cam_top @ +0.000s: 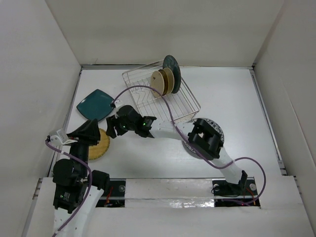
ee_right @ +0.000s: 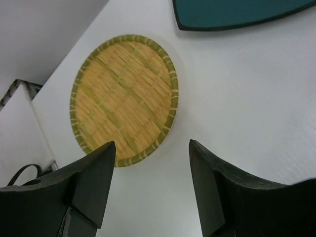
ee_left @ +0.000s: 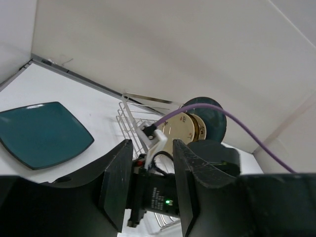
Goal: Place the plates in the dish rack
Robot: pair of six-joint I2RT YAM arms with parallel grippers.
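Observation:
The right gripper grabs the yellow woven round plate by its rack-side rim [cam_top: 108, 138] next, so the opposite edge stays free to enter the dish rack [cam_top: 180, 106].
The dish rack [cam_top: 180, 106] stands at the back with a cream plate [cam_top: 159, 82], a gold-brown plate [cam_top: 169, 80] and a dark teal round plate [cam_top: 173, 70] upright in it. A teal rounded-square plate [cam_top: 96, 103] lies flat on the table to its left. A yellow woven round plate [cam_top: 102, 145] lies nearer, partly under my left arm. My right gripper [cam_top: 111, 128] is open and empty, just above the table beside the yellow plate [ee_right: 123, 96]. My left gripper [cam_top: 95, 129] is open and empty. A blue-and-white patterned plate [cam_top: 216, 129] lies under my right arm.
White walls close in the table on three sides. My right arm stretches across the middle toward the left, its purple cable [cam_top: 168, 106] looping past the rack. In the left wrist view the right arm's wrist [ee_left: 158, 195] fills the space between the fingers [ee_left: 118, 182], with the rack [ee_left: 132, 114] behind.

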